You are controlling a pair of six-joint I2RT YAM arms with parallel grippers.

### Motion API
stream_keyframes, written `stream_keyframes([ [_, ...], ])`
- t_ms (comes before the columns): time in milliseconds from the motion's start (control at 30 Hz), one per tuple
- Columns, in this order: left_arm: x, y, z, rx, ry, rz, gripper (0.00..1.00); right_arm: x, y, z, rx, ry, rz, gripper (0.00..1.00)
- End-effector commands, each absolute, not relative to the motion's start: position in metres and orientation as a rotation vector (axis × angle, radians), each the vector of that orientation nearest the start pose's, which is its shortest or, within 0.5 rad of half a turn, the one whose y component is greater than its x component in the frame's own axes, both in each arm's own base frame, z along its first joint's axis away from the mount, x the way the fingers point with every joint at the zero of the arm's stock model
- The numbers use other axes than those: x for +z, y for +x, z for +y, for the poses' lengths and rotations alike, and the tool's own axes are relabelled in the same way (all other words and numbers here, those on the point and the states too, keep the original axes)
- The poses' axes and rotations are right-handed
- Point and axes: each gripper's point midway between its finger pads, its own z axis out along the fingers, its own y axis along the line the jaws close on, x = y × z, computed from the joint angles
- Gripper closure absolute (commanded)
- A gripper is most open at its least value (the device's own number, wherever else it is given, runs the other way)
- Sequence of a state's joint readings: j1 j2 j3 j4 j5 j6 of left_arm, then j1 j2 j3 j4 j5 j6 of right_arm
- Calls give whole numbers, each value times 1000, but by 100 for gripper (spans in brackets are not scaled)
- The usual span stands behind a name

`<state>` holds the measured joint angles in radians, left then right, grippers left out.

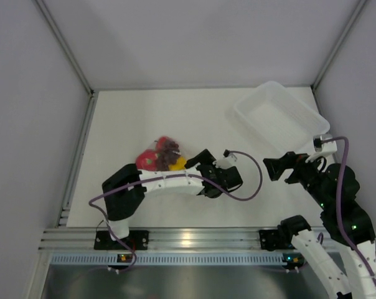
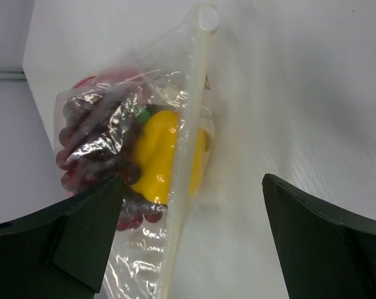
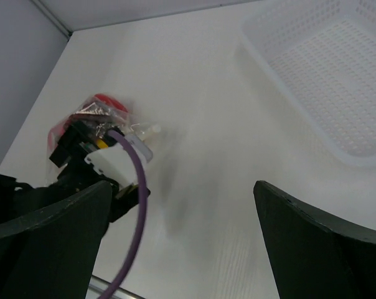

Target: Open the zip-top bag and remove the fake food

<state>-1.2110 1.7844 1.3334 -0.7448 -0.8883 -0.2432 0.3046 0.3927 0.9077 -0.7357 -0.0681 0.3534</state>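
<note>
The left gripper needs to grab the zip strip of the zip-top bag away from its white end, so that this end is left for the right gripper to open.
The zip-top bag (image 1: 161, 153) lies on the white table, left of centre, with the fake food inside: a yellow pepper (image 2: 155, 156), a dark grape bunch (image 2: 88, 146) and a red piece (image 2: 91, 81). Its zip strip (image 2: 191, 118) runs along the bag's right edge and looks closed. My left gripper (image 1: 197, 162) is open at that edge. In the left wrist view (image 2: 193, 184) the strip passes between its jaws, close to the left finger (image 2: 82, 230). My right gripper (image 1: 274, 167) is open and empty, to the right of the bag, facing it (image 3: 91, 121).
A rigid clear perforated tray (image 1: 245, 113) sits at the back right and shows in the right wrist view (image 3: 362, 159). White walls close in the table at the left, back and right. The left arm's purple cable (image 3: 135, 187) loops between the two grippers.
</note>
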Motion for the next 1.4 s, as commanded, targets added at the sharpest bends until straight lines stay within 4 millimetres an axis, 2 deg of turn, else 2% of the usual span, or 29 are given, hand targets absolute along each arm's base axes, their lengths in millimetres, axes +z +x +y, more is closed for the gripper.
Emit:
stream_keyframes([
  [0, 135, 262, -276, 704, 854, 1979, 1, 312, 175, 88, 569, -21, 1756, 0],
  [33, 125, 263, -276, 746, 876, 1974, 1, 310, 175, 87, 562, -25, 1760, 1],
  [233, 101, 275, -268, 926, 923, 1925, 5, 307, 175, 87, 557, -30, 1762, 0],
  [433, 96, 291, -251, 960, 874, 1970, 23, 304, 175, 85, 536, -40, 1764, 0],
  [600, 104, 296, -257, 920, 842, 1983, 50, 302, 176, 85, 534, -40, 1766, 1],
  [633, 105, 298, -257, 912, 834, 1990, 66, 303, 176, 85, 538, -44, 1763, 1],
  [700, 106, 299, -260, 880, 826, 2010, 81, 302, 176, 86, 538, -46, 1766, 1],
  [733, 110, 302, -259, 875, 810, 2011, 96, 302, 175, 85, 535, -47, 1766, 1],
  [767, 111, 302, -259, 867, 803, 2016, 100, 301, 175, 85, 534, -48, 1767, 1],
  [967, 148, 305, -268, 697, 726, 2045, 100, 305, 173, 84, 528, -55, 1754, 1],
  [1067, 171, 299, -278, 523, 735, 2081, 100, 305, 171, 85, 538, -63, 1748, 0],
  [1100, 182, 294, -283, 419, 750, 2100, 100, 305, 171, 85, 538, -65, 1745, 1],
  [1167, 197, 289, -288, 325, 766, 2100, 100, 306, 170, 86, 544, -70, 1737, 1],
  [1200, 212, 285, -288, 261, 755, 2090, 100, 306, 170, 86, 545, -71, 1737, 1],
  [1233, 216, 280, -294, 188, 788, 2098, 100, 306, 169, 86, 548, -73, 1736, 1],
  [1267, 223, 278, -295, 148, 795, 2093, 100, 305, 169, 88, 554, -79, 1738, 1],
  [1300, 238, 275, -292, 99, 788, 2074, 100, 306, 169, 88, 559, -83, 1733, 1],
  [1367, 258, 262, -296, -30, 839, 2045, 100, 306, 166, 95, 587, -122, 1734, 1],
])
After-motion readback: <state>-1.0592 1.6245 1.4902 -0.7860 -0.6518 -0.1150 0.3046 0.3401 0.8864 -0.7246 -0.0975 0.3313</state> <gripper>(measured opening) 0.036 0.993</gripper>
